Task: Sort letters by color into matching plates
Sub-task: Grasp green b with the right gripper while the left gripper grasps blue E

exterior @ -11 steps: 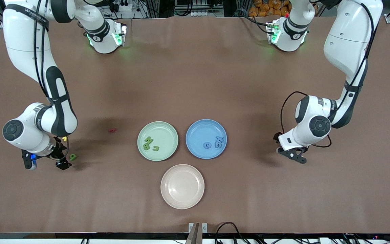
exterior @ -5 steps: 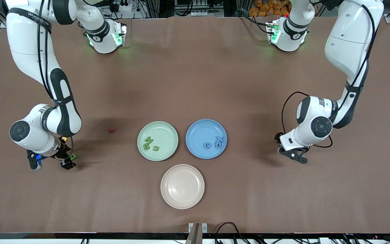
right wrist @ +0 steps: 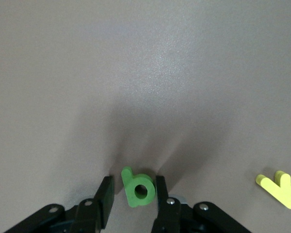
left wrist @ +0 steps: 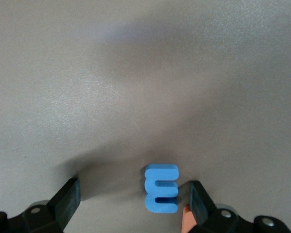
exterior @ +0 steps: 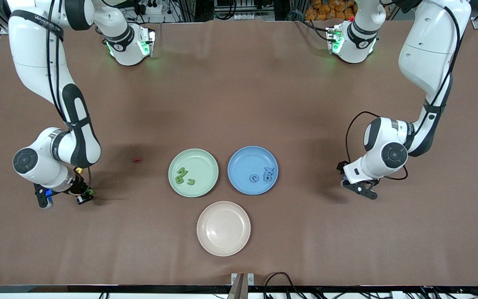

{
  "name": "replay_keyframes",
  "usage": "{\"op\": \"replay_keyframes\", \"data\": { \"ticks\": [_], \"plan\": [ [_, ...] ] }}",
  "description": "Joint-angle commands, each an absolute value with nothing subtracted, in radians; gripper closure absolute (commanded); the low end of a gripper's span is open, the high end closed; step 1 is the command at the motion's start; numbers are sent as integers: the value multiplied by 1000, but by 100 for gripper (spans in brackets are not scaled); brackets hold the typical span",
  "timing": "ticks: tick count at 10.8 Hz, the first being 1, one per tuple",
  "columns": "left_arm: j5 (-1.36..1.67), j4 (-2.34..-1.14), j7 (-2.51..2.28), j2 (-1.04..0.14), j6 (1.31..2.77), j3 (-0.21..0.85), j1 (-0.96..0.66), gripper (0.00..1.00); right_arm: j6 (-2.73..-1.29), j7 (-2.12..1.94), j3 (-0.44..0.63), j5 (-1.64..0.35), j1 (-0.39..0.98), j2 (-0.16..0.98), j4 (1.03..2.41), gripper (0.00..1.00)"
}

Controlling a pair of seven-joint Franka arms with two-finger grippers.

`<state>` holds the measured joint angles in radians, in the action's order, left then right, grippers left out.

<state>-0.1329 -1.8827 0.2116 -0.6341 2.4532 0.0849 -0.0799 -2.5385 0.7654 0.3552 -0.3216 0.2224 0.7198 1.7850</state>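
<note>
The fingers of my left gripper are level with the sides of the blue letter m, near the orange piece (left wrist: 188, 220). My left gripper needs to close on the letter now.
My right gripper (exterior: 84, 196) is down at the table near the right arm's end, open only narrowly. A small green letter (right wrist: 138, 189) lies between its fingers. One finger (right wrist: 161, 187) touches it and a thin gap shows at the other. My left gripper (left wrist: 134, 189) stands wide open low over the table at the left arm's end (exterior: 357, 187). A blue letter m (left wrist: 161, 188) lies flat between its fingers, close to one of them. The mint green plate (exterior: 193, 154) holds three green letters (exterior: 181, 174). The blue plate (exterior: 247, 155) beside it holds three blue letters (exterior: 267, 174).
A cream plate (exterior: 223, 228) sits nearer the front camera than the two coloured plates. A red letter (exterior: 138, 159) lies between the right gripper and the green plate. A yellow letter (right wrist: 279, 189) lies close to the right gripper. An orange piece (left wrist: 186, 221) shows by one left finger.
My right gripper has shifted over the green letter, and its fingers have come in from wide open to close around it. The left arm has barely moved.
</note>
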Motion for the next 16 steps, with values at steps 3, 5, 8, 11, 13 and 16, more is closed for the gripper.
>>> {"op": "replay_keyframes", "data": {
  "ticks": [3,5,8,11,13,16],
  "plan": [
    [-106,-1914,211,-618,2462,84,-75,54,-2553,707,351,-334,218,722,1801,79],
    [-109,-1913,129,-615,2459,84,-78,100,-2559,664,351,-334,218,721,1809,84],
    [-109,-1913,127,-614,2456,84,-78,100,-2542,461,350,-333,222,715,1806,87],
    [-109,-1902,129,-601,2456,84,-78,100,-2513,255,347,-331,227,710,1783,88],
    [-109,-1896,129,-588,2454,84,-78,100,-2453,130,341,-331,227,704,1744,90],
    [-107,-1894,92,-571,2453,84,-86,100,-2338,-79,341,-330,232,695,1675,92]
  ]
}}
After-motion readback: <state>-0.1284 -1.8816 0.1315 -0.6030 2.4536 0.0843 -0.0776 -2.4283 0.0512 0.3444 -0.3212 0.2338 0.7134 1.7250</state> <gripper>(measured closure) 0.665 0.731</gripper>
